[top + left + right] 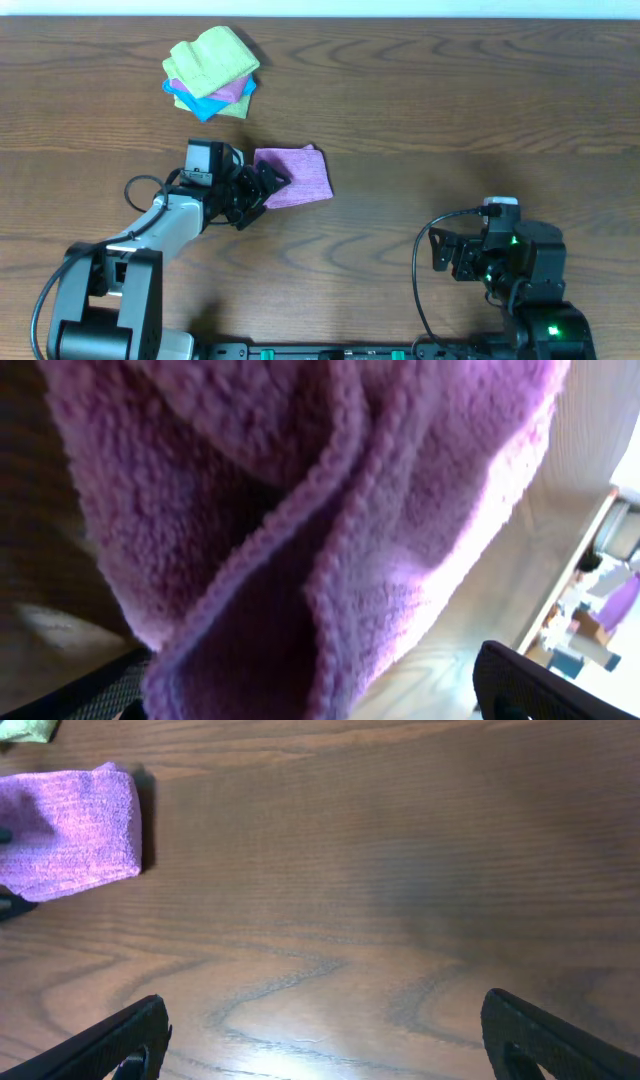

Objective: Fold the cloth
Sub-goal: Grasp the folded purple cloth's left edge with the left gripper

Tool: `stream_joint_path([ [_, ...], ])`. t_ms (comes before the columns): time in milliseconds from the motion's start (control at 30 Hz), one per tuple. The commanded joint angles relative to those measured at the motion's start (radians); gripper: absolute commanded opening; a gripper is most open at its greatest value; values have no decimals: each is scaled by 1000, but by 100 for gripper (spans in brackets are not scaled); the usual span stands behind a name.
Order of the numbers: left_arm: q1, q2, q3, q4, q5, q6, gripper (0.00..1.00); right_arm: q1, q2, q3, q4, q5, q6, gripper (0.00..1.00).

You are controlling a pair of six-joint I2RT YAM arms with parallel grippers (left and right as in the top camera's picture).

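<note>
Next, my left gripper grabs the purple cloth's layers together at its folded edge [272, 195] [262, 660], to lay the cloth still folded on the stack.
A purple cloth [298, 175] lies folded on the wooden table, left of centre. My left gripper [268, 185] is at its left edge, jaws spread wide with the folded edge between them. In the left wrist view the purple cloth [300, 510] fills the frame, and the two fingers of the left gripper [310, 695] show far apart at the bottom corners. My right gripper [445, 255] is open and empty at the front right, far from the cloth. In the right wrist view the right gripper [325, 1040] hangs over bare wood, with the cloth [70, 830] at the upper left.
A stack of folded cloths [212, 72], green on top with pink, blue and light green below, sits at the back left. A corner of the stack's green cloth [20, 728] shows in the right wrist view. The wooden table [450, 120] stretches right of the cloth.
</note>
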Motion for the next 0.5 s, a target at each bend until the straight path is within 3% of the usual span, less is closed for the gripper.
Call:
stream_joint_path([
  [0,-14,-6,-2,16,-66,-45,95,-7,-5,-5,0,9,11,99],
  [467,-89,0,-2,57,-181,-108,95,-7,-5,-5,1,9,11,99],
])
